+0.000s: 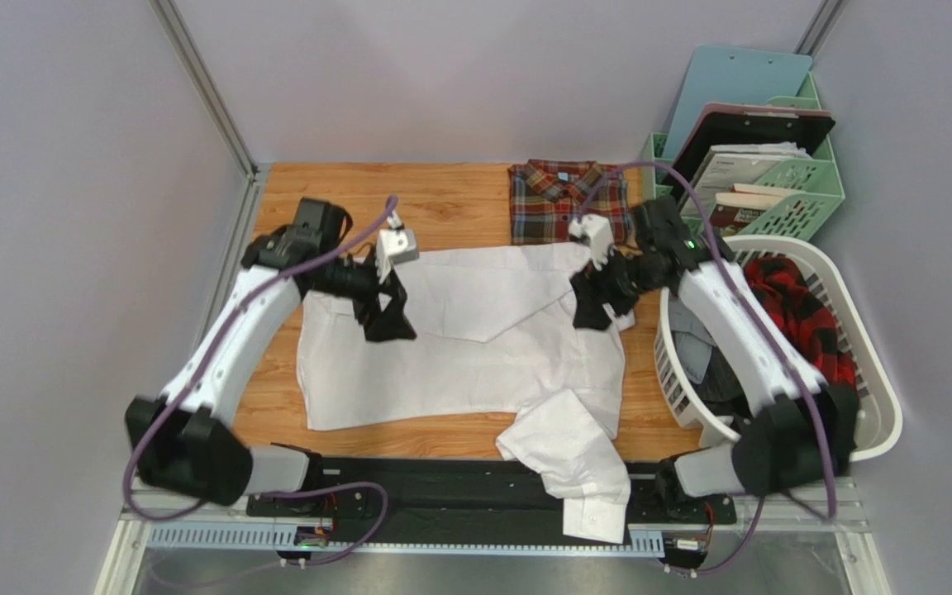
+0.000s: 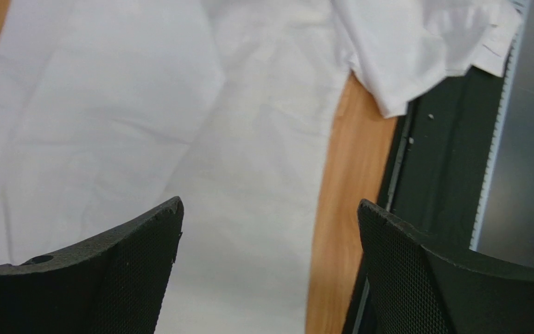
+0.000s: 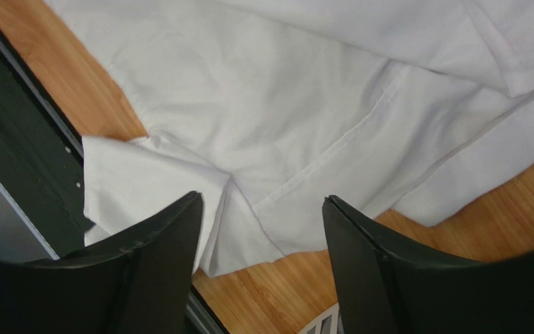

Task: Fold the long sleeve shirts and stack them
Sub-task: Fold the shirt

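Note:
My right gripper will next fold the sleeve over the shirt's body, so it will grab the white shirt's trailing sleeve near its cuff end (image 1: 594,503) (image 3: 112,225) for that.
A white long sleeve shirt (image 1: 469,353) lies spread flat across the wooden table, one sleeve (image 1: 574,459) trailing over the near edge onto the black rail. Behind it a folded plaid shirt (image 1: 566,198) rests at the table's far edge. My left gripper (image 1: 384,320) hovers over the white shirt's left part, its jaws wide open and empty above the cloth (image 2: 179,139). My right gripper (image 1: 595,304) hangs over the shirt's right edge, open, nothing between its fingers (image 3: 165,257); white cloth (image 3: 304,125) and bare wood lie below.
A white laundry basket (image 1: 872,384) with red and dark clothes stands at the right edge of the table. A green file rack (image 1: 816,186) with folders sits at the back right. A black mounting rail (image 1: 444,484) runs along the near edge.

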{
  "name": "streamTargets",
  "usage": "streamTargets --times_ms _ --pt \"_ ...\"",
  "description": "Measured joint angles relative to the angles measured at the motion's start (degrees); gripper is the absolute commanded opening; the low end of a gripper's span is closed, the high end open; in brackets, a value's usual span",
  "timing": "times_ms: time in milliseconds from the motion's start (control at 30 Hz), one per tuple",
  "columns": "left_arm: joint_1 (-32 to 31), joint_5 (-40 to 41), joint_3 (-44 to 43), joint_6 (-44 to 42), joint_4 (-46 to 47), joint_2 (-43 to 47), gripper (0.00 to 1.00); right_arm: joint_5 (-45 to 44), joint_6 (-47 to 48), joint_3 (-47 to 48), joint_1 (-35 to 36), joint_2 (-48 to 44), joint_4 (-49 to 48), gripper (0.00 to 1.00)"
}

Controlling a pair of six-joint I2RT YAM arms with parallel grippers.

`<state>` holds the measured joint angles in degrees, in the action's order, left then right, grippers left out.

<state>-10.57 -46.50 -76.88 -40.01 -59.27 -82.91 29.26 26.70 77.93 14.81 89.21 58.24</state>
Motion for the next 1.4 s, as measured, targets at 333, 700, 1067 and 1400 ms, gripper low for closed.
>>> streamTargets --times_ms 333,700,1067,1400 --pt "-1.03 0.15 23.65 1.97 5.27 28.50 0.98 2.49 29.81 -29.68 9.92 -46.58 18.60 0.81" --pt "-0.17 13.25 30.08 -5.46 1.05 30.27 0.88 -5.90 33.33 -31.87 35.32 -23.91 18.62 0.70" --pt "17.40 13.38 30.40 -7.15 0.50 26.67 0.87 -8.15 31.61 -32.00 46.69 -14.84 18.95 0.69" --pt "17.46 16.13 35.01 -24.22 -8.90 29.99 0.56 -9.25 23.85 -31.98 49.37 -9.75 15.61 0.00"
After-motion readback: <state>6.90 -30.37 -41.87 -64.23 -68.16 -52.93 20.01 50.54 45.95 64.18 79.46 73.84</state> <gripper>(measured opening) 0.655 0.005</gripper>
